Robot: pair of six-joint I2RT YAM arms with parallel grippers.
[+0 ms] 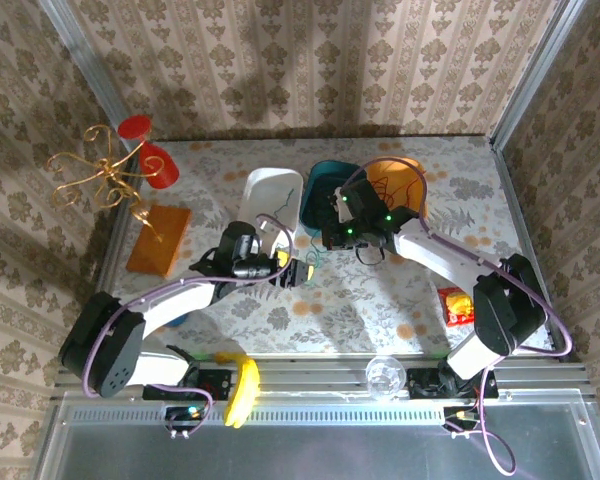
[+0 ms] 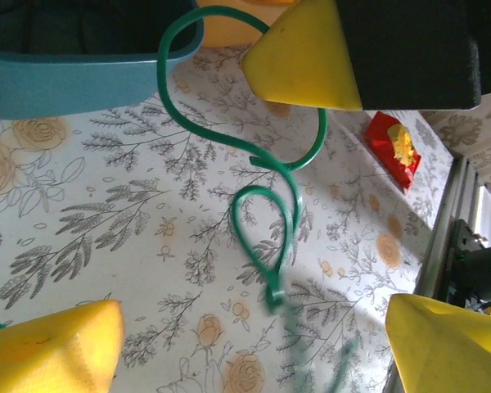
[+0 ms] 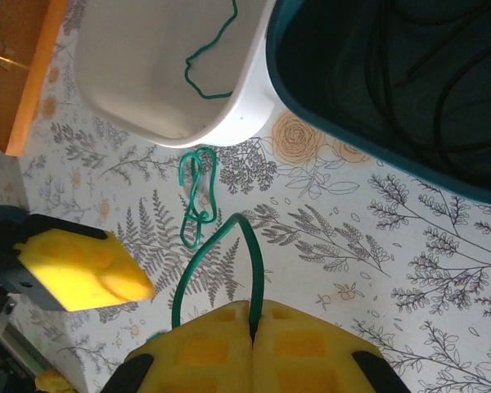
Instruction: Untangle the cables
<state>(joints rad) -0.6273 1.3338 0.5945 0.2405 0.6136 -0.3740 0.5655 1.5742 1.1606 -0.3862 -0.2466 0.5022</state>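
The green cable needs to be untangled into the white bowl, so my left gripper should grab it by its curled part, which is free of my right gripper.
A green cable arches up off the flowered table into my right gripper, which is shut on it. Beyond the arch a separate green cable lies in small loops next to the white bowl. The held green cable hangs in the air in front of my left gripper, which stands open and holds nothing. From above, both grippers meet mid-table: left gripper, right gripper, green cable between them. A thin green strand lies in the white bowl. Black cables lie in the teal bin. A reddish strand loops over the orange bin.
The white bowl, teal bin and orange bin stand in a row behind the grippers. A gold wire stand on an orange wooden base is at the left. A red packet lies near the right arm.
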